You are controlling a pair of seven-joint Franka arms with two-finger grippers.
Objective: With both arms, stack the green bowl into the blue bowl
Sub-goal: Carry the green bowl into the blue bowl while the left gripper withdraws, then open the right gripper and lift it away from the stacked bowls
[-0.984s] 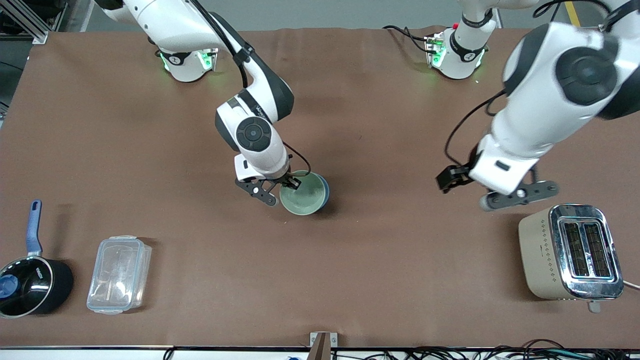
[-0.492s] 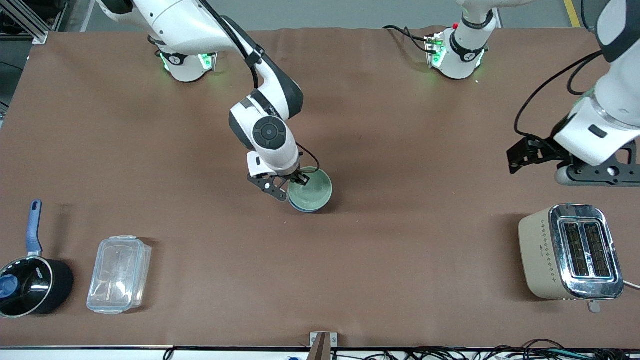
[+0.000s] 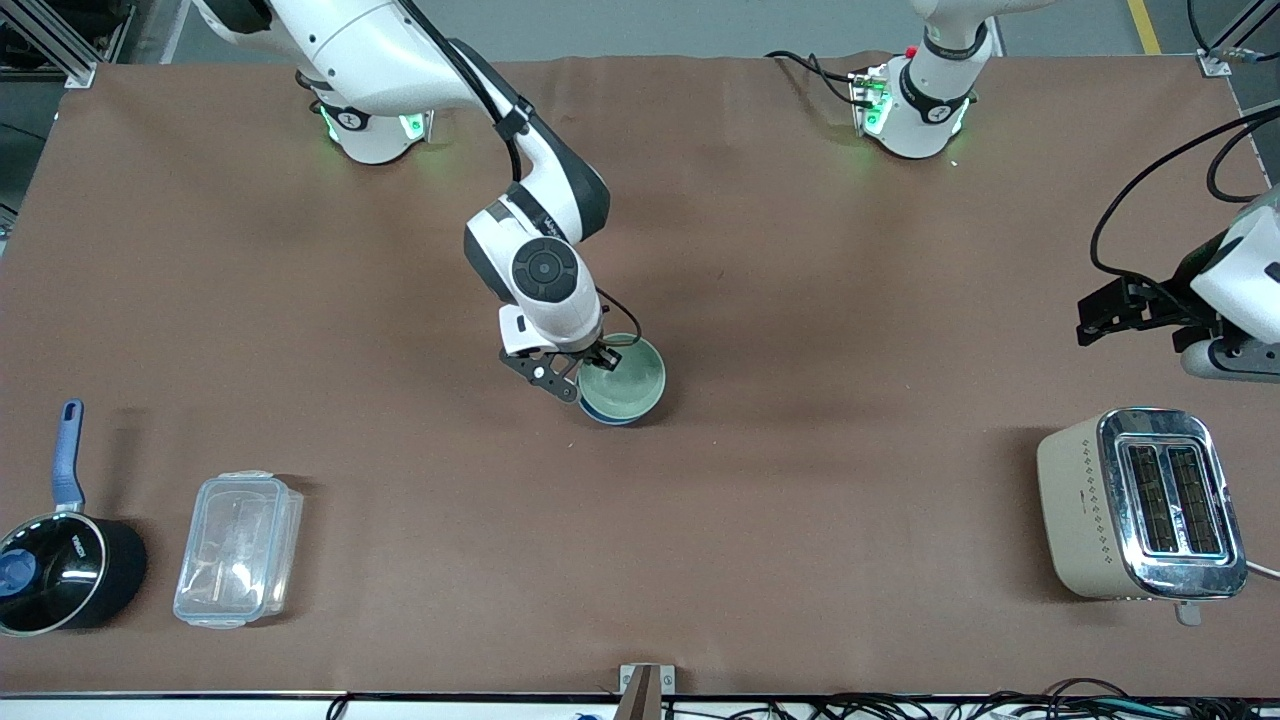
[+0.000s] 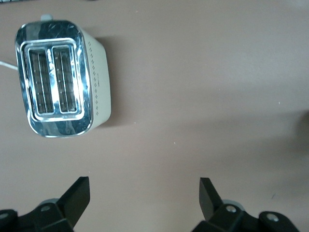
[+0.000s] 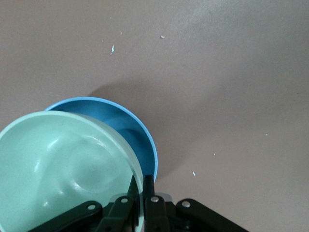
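Observation:
The green bowl's base stands inside the rim of the blue bowl and the green bowl would stay in the blue bowl, so the robot's right gripper should release the green bowl now.
The pale green bowl (image 3: 622,380) sits tilted inside the blue bowl (image 3: 612,414) near the table's middle. My right gripper (image 3: 590,366) is shut on the green bowl's rim at the side toward the right arm's end. In the right wrist view the green bowl (image 5: 63,164) overlaps the blue bowl (image 5: 133,133), and my right gripper (image 5: 142,186) has one finger inside the green rim and one outside. My left gripper (image 3: 1215,358) hangs in the air above the table by the toaster, at the left arm's end. In the left wrist view it (image 4: 144,186) is open and empty.
A beige and chrome toaster (image 3: 1140,503) stands at the left arm's end, also in the left wrist view (image 4: 60,77). A clear plastic box (image 3: 238,548) and a black saucepan with blue handle (image 3: 55,555) stand at the right arm's end, nearer the front camera.
The right gripper carried the green bowl slightly toward the left arm's end and lowered it into the blue bowl. The left arm withdrew toward its end of the table, away from the bowls.

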